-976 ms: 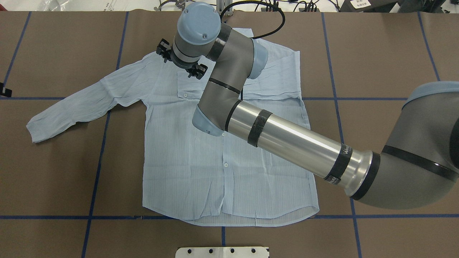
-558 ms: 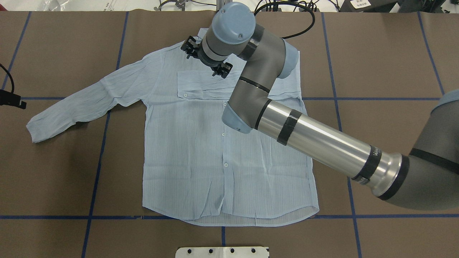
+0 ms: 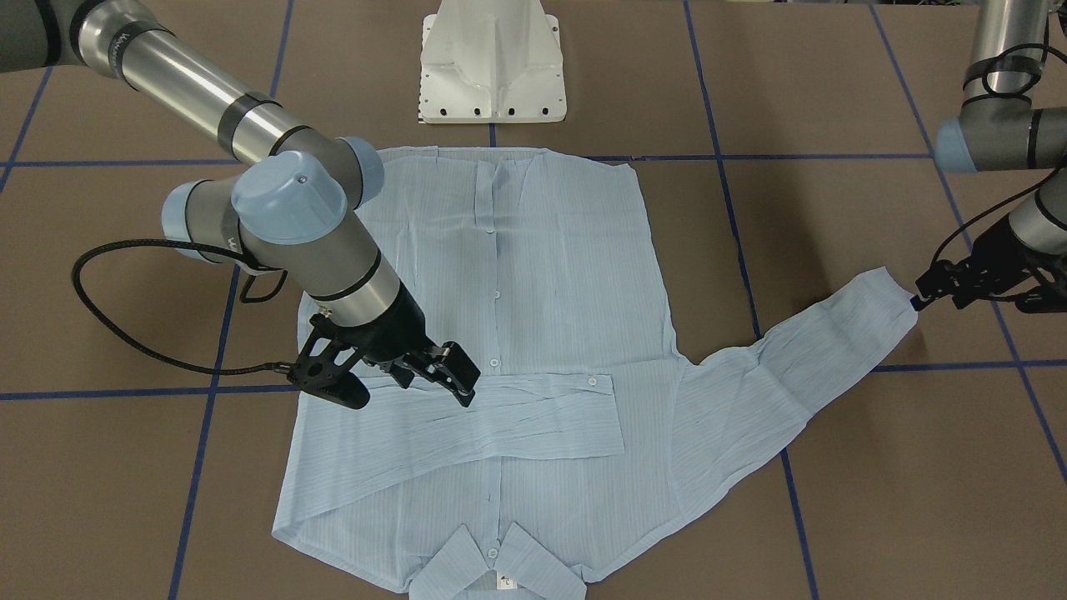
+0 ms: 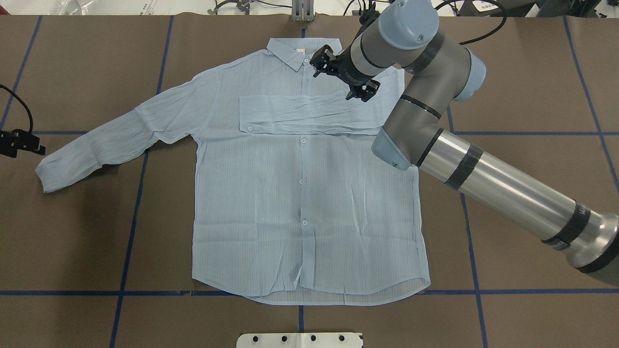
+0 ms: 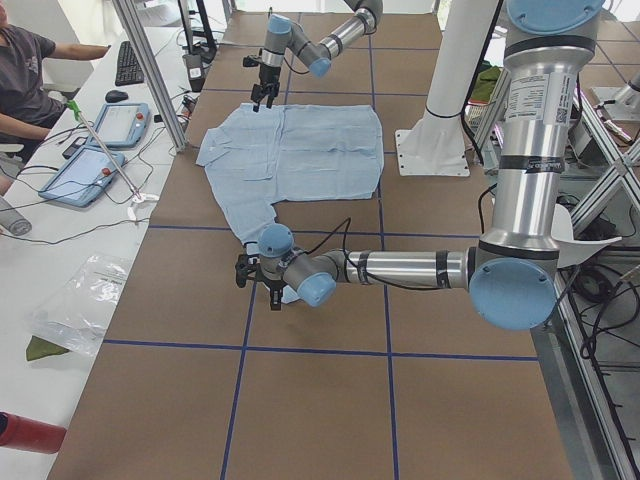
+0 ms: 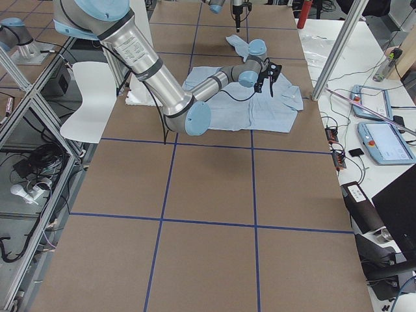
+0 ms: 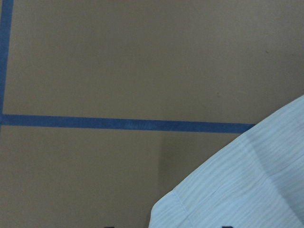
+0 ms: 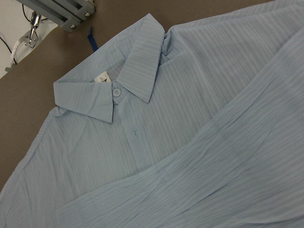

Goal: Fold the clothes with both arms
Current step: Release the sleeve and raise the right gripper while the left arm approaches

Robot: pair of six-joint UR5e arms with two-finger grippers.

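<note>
The outstretched sleeve has to be folded across the shirt's chest (image 3: 560, 420), so the left gripper should first grab it by its cuff (image 3: 884, 300) next.
The pale blue striped shirt (image 4: 300, 208) lies flat, front up, with its collar (image 4: 290, 50) at the far edge. One sleeve (image 4: 290, 113) is folded across the chest. The other sleeve stretches out to the left and ends in its cuff (image 4: 48, 171). My right gripper (image 4: 342, 73) hangs open and empty over the folded sleeve near the shoulder; it also shows in the front view (image 3: 396, 379). My left gripper (image 4: 37, 145) is open, just beside the cuff (image 3: 884, 300). The left wrist view shows the cuff corner (image 7: 247, 190); the right wrist view shows the collar (image 8: 137, 71).
The brown table cover (image 4: 532, 72) carries a grid of blue tape lines. The white pedestal base (image 3: 493, 67) stands at the robot's edge, close to the shirt hem. An operator (image 5: 30, 70) and tablets (image 5: 100, 140) are beyond the far edge.
My right arm has swung rightward across the shirt, from the left chest to the right shoulder, uncovering the collar and folded sleeve. My left gripper has come in toward the cuff.
</note>
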